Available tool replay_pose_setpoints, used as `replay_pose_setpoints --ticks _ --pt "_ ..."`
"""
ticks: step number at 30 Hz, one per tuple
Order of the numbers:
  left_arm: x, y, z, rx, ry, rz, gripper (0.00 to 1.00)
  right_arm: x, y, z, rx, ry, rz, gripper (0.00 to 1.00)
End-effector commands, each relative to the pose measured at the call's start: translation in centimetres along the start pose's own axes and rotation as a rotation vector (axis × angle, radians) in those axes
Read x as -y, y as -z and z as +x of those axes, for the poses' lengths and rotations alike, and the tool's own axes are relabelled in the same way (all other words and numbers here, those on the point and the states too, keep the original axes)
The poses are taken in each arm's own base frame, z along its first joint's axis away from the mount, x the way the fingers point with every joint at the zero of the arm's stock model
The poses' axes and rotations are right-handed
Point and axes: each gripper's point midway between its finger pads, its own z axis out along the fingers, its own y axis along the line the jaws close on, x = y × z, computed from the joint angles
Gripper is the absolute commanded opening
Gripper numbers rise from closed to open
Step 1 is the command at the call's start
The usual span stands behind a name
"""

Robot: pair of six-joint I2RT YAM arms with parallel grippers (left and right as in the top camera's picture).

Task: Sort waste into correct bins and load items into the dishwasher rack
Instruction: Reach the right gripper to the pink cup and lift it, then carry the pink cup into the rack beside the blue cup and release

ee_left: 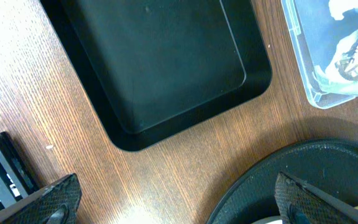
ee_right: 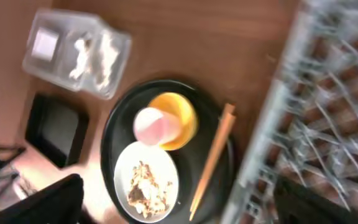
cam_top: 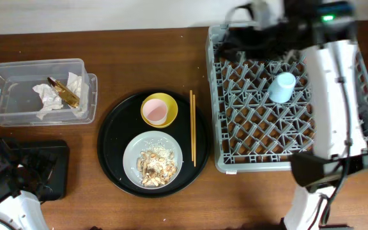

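I should next take the pink cup by its rim (cam_top: 163, 112) with my right gripper, which leaves the cup's body and base free to load into the dishwasher rack (cam_top: 213, 96).
The grey dishwasher rack (cam_top: 213, 96) stands at the right with a light blue cup (cam_top: 282, 86) in it. My right gripper (cam_top: 238, 29) hovers open and empty over the rack's far left corner; in the right wrist view (ee_right: 179, 208) its fingers are spread wide. On the round black tray (cam_top: 114, 140) a yellow bowl (cam_top: 168, 102) holds a pink cup (cam_top: 154, 113). A grey-white plate (cam_top: 133, 152) carries food scraps (cam_top: 156, 167), and the chopsticks (cam_top: 193, 128) lie beside it. The clear box (cam_top: 18, 70) holds napkins (cam_top: 46, 96) and a gold wrapper (cam_top: 62, 92). My left gripper (ee_left: 176, 208) is open and empty by the shallow black tray (ee_left: 166, 62).
The left arm covers part of the shallow black tray (cam_top: 56, 172) at the front left. The right arm spans the rack from front to back. Bare wooden table (cam_top: 139, 57) lies between the clear box and the rack.
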Motion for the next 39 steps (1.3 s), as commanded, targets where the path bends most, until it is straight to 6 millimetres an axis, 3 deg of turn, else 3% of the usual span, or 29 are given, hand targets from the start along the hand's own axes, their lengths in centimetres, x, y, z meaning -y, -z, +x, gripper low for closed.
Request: replay_pose_setpoints --ticks 1,2,3,4,6,8,9,11,17,19,21,22,24,25,26,27,29,30,32,34,37,39 --pt "-0.1 0.1 -0.2 0.009 0.009 -0.004 0.99 -7.2 -4.8 -0.3 0.011 0.206 -0.040 0.81" --pt "-0.1 0.1 -0.2 0.009 0.009 -0.004 0.99 -8.0 -6.6 0.2 -0.009 0.228 -0.006 0.75" --pt "-0.1 0.1 -0.2 0.009 0.009 -0.004 0.99 -7.9 -9.6 1.1 -0.040 0.226 0.097 0.68" --pt "-0.1 0.1 -0.2 0.009 0.009 -0.004 0.99 -7.8 -13.8 2.2 -0.071 0.227 0.200 0.61" --pt "-0.1 0.1 -0.2 0.009 0.009 -0.004 0.99 -9.5 -21.3 4.9 -0.127 0.319 0.265 0.60" --pt "-0.1 0.1 -0.2 0.009 0.009 -0.004 0.99 -8.8 -25.8 8.0 -0.181 0.370 0.399 0.59" --pt "-0.1 0.1 -0.2 0.009 0.009 -0.004 0.99 -8.7 -27.2 9.4 -0.208 0.379 0.420 0.57" --pt "-0.1 0.1 -0.2 0.009 0.009 -0.004 0.99 -8.2 -28.5 10.6 -0.236 0.376 0.443 0.50" --pt "-0.1 0.1 -0.2 0.009 0.009 -0.004 0.99 -5.5 -29.0 14.4 -0.354 0.288 0.515 0.42" --pt "-0.1 0.1 -0.2 0.009 0.009 -0.004 0.99 -5.7 -28.9 14.3 -0.349 0.288 0.513 0.32" --pt "-0.1 0.1 -0.2 0.009 0.009 -0.004 0.99 -6.1 -28.3 13.8 -0.332 0.281 0.506 0.18" --pt "-0.1 0.1 -0.2 0.009 0.009 -0.004 0.99 -6.4 -27.8 13.4 -0.321 0.281 0.501 0.04" --pt "-0.1 0.1 -0.2 0.009 0.009 -0.004 0.99 -7.6 -26.0 12.0 -0.278 0.279 0.483 0.04" --pt "-0.1 0.1 -0.2 0.009 0.009 -0.004 0.99 -9.1 -23.3 9.5 -0.202 0.264 0.454 0.04" --pt "-0.1 0.1 -0.2 0.009 0.009 -0.004 0.99 -9.8 -19.4 6.3 -0.109 0.231 0.431 0.04" --pt "-0.1 0.1 -0.2 0.009 0.009 -0.004 0.99 -9.4 -15.1 3.4 -0.031 0.184 0.406 0.04" --pt "-0.1 0.1 -0.2 0.009 0.009 -0.004 0.99 -5.3 -6.8 -1.9 0.115 0.064 0.356 0.04" --pt "-0.1 0.1 -0.2 0.009 0.009 -0.004 0.99 -2.5 -3.9 -3.4 0.141 0.059 0.304 0.04" --pt "-0.1 0.1 -0.2 0.009 0.009 -0.004 0.99 2.0 -1.6 -4.2 0.121 0.058 0.216 0.04" --pt "-0.1 0.1 -0.2 0.009 0.009 -0.004 0.99 6.6 -0.6 -4.7 0.127 -0.033 0.084 0.04" --pt "-0.1 0.1 -0.2 0.009 0.009 -0.004 0.99 12.9 -0.5 -5.4 0.197 -0.146 -0.347 0.05" --pt "-0.1 0.1 -0.2 0.009 0.009 -0.004 0.99 16.2 0.8 -4.9 0.270 -0.210 -0.631 0.05"
